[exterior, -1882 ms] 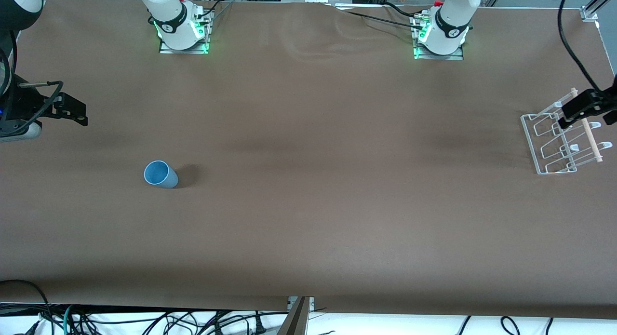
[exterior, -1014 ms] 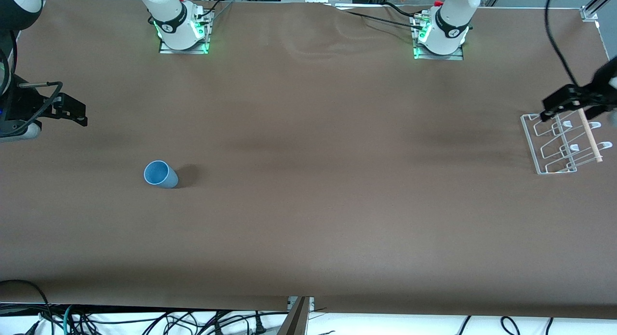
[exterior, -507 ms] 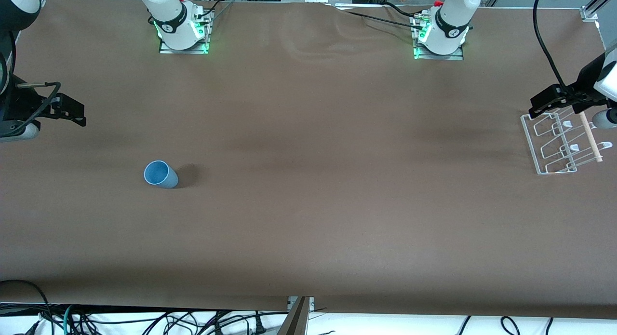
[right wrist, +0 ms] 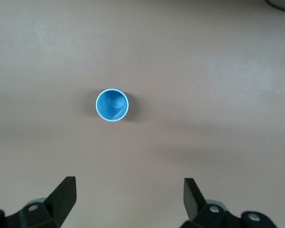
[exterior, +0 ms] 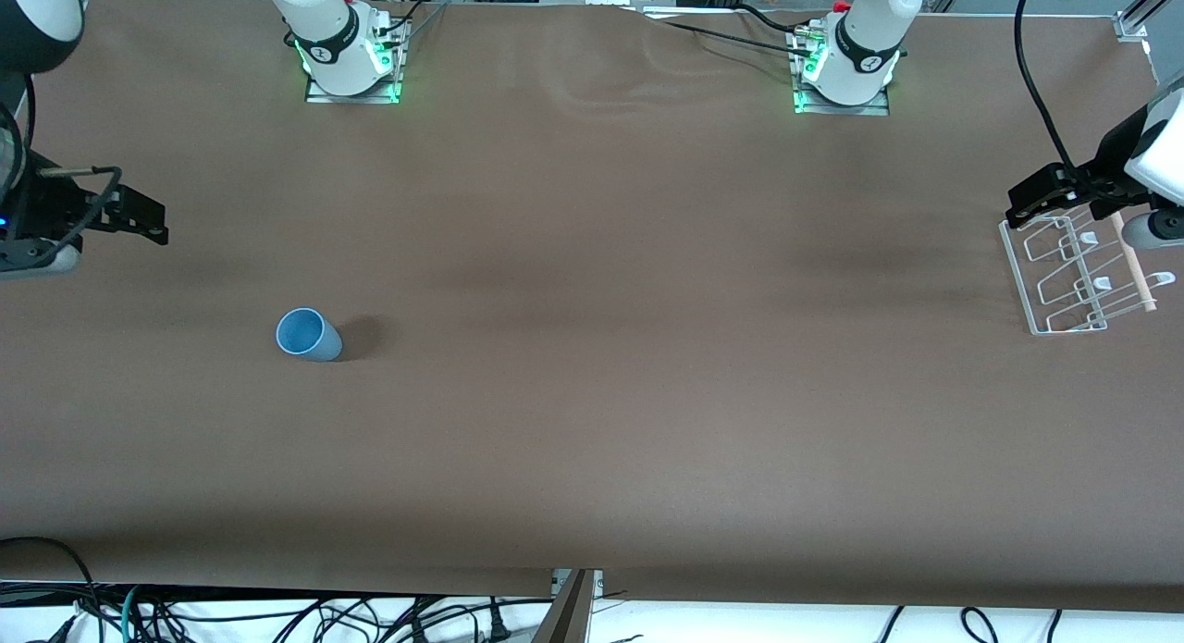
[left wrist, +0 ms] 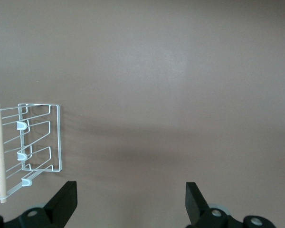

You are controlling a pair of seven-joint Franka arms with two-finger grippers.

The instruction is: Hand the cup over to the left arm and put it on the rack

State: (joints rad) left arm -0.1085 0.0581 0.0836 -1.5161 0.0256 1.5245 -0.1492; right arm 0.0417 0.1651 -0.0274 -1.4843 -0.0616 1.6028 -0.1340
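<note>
The light-blue cup needs to be grabbed next by its rim (exterior: 300, 330) with my right gripper, so that the light-blue cup's base (exterior: 325, 351) stays free for the left arm.
The light-blue cup (exterior: 308, 335) stands upright, mouth up, on the brown table toward the right arm's end; it also shows in the right wrist view (right wrist: 112, 105). My right gripper (exterior: 148, 222) is open and empty in the air at that end of the table, apart from the cup; its jaws stand wide in its wrist view (right wrist: 129, 192). The white wire rack (exterior: 1064, 282) with its wooden dowel (exterior: 1135, 264) stands at the left arm's end. My left gripper (exterior: 1031, 202) is open and empty, over the rack's edge; in its wrist view (left wrist: 130, 197) the rack (left wrist: 38, 137) lies to one side.
The two arm bases (exterior: 350, 55) (exterior: 846, 65) stand along the table's edge farthest from the front camera. Brown table cover (exterior: 592, 347) spans the whole work area. Cables hang below the table's near edge (exterior: 277, 615).
My left gripper has moved off the top of the rack toward the middle of the table, to the rack's edge. My right gripper shifted slightly. The cup has not moved.
</note>
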